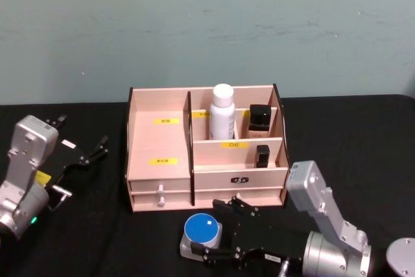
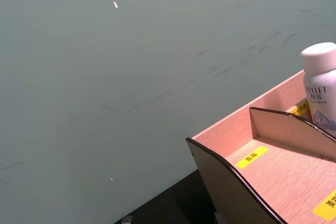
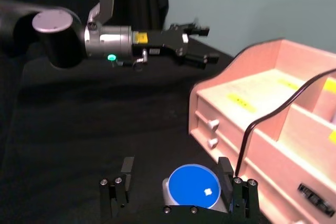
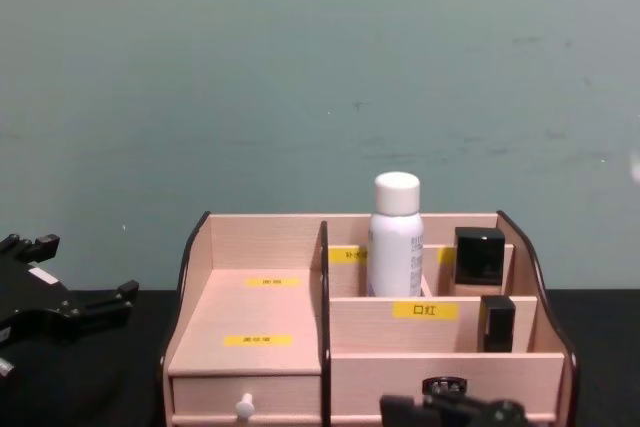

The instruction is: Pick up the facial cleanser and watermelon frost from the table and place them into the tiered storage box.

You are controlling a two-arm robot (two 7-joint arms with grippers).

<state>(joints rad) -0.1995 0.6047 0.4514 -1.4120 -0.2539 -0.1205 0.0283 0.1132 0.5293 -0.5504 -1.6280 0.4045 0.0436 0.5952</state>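
The robot's right gripper should next take hold of the jar by its blue-lidded top (image 3: 193,184), so that it can put the watermelon frost into the storage box.
The tiered storage box (image 1: 159,141) stands mid-table, pale wood with yellow labels (image 4: 260,317) (image 3: 252,98) (image 2: 273,166). The hydrating spray (image 1: 222,111), a white bottle with a white cap, stands upright in its back compartment (image 4: 395,237) (image 2: 321,87). The watermelon frost (image 1: 202,228), a small jar with a blue lid, sits on the table in front of the box (image 3: 194,187). My right gripper (image 1: 212,230) is open around it, one finger close to the jar and the other apart (image 3: 176,167). My left gripper (image 1: 81,133) hovers open to the left of the box (image 3: 207,44) (image 4: 88,267).
Two black containers stand in the box's right compartments, one tall (image 1: 259,118) and one small (image 1: 262,155). White drawer knobs (image 1: 160,190) stick out of the box front, near the jar. A black cloth (image 1: 97,238) covers the table. A teal wall (image 1: 207,24) rises behind.
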